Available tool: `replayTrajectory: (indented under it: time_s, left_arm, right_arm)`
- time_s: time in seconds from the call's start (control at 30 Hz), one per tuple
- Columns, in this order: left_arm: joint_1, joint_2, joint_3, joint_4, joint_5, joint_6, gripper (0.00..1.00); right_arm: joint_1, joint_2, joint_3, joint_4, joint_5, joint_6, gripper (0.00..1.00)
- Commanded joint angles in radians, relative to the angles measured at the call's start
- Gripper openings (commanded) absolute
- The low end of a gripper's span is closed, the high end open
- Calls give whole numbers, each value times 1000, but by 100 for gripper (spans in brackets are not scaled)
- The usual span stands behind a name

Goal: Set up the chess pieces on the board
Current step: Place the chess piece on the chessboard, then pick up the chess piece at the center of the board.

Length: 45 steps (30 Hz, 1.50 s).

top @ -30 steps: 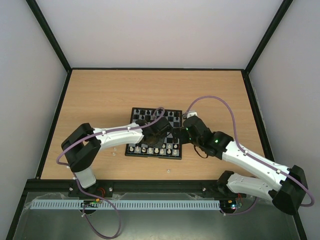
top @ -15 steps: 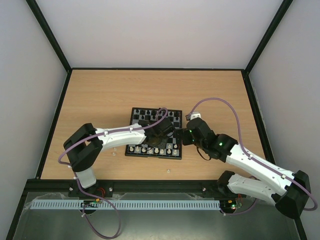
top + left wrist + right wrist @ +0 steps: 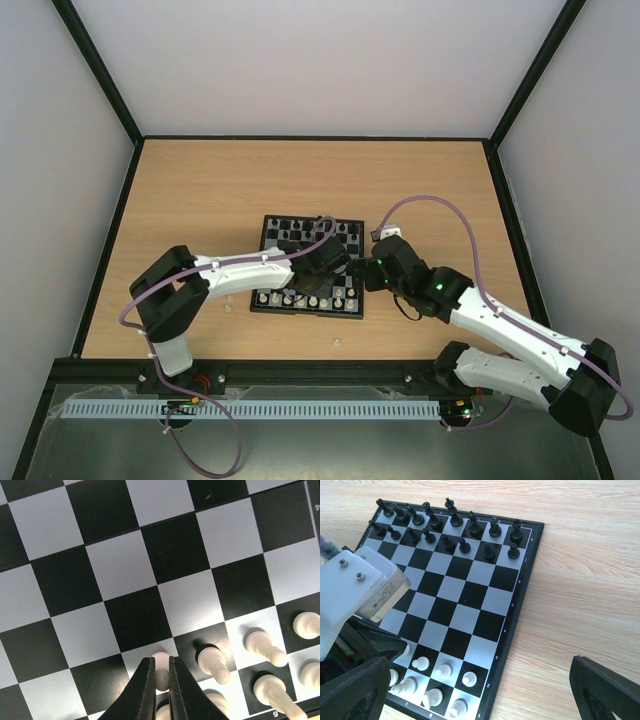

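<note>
I should open my left gripper now. My white pawn hangs upright inside the pale square's edges, so it would stand on that square.
The board lies mid-table. Black chess pieces fill its two far rows, and white ones stand in the near rows. My left gripper is shut on a white pawn, held upright over a pale square in the second near row, beside other white pawns. In the top view the left gripper sits over the board's near half. My right gripper hangs open above the board's right edge with nothing between its fingers; in the top view the right gripper is at that edge.
Two tiny translucent pieces lie loose on the wooden table: one left of the board, one near the front edge. My left wrist looms at the left of the right wrist view. Black frame rails border the table.
My right arm has drawn back a little to the right, off the board. The left gripper has shifted slightly right over the near rows, still shut on the pawn.
</note>
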<state>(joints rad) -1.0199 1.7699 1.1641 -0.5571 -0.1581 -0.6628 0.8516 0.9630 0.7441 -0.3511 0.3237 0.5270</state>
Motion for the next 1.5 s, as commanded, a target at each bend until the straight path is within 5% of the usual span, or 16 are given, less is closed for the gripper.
replayTrajectory:
  time_s: [0.0, 0.4, 0.67, 1.03, 1.47]
  left_arm:
    - [-40, 34, -16, -30, -14, -11, 6]
    - [-41, 35, -29, -18, -1, -14, 9]
    - [-43, 3, -15, -25, -14, -18, 29]
    - [-34, -81, 64, -91, -85, -21, 36]
    - [153, -288, 9, -89, -117, 4, 51]
  right_arm:
    - [0, 27, 13, 80, -12, 16, 98]
    - [0, 48, 17, 80, -25, 16, 99]
    - [-1, 49, 17, 81, -28, 16, 99]
    - [0, 42, 14, 80, -28, 16, 99]
    - [0, 19, 11, 80, -18, 18, 99]
